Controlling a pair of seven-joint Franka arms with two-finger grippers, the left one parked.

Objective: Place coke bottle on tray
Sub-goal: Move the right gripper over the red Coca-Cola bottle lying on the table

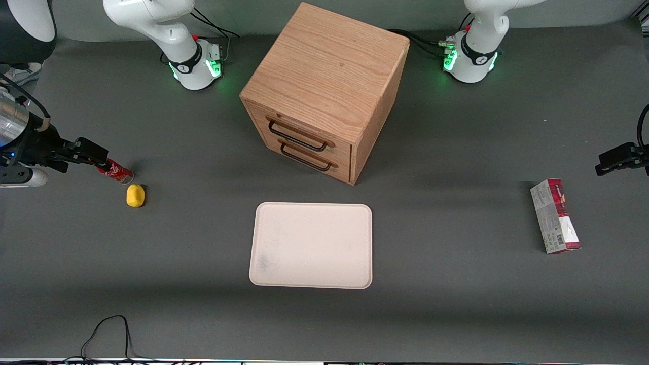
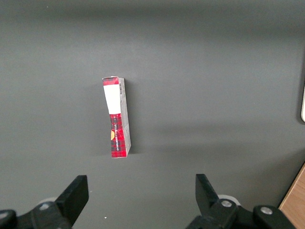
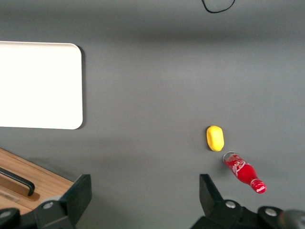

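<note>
The robot's gripper needs to place the bottle on the tray [image 1: 311,245], so first it needs to grab the coke bottle by its red labeled body [image 1: 113,170].
The coke bottle [image 1: 115,171] is a small red bottle with white lettering, lying on its side on the grey table toward the working arm's end. It also shows in the right wrist view [image 3: 244,172]. The cream-white tray [image 1: 311,245] lies flat in front of the wooden cabinet, nearer the front camera, and is bare; it also shows in the right wrist view [image 3: 38,86]. My right gripper [image 1: 93,153] hovers above the table beside the bottle's cap end. In the right wrist view the gripper [image 3: 143,193] is open, with only bare table between its fingers.
A small yellow lump [image 1: 135,195] lies close beside the bottle, nearer the front camera. A wooden cabinet [image 1: 324,91] with two drawers stands mid-table. A red-and-grey carton [image 1: 555,216] lies toward the parked arm's end. A black cable [image 1: 106,334] loops at the table's front edge.
</note>
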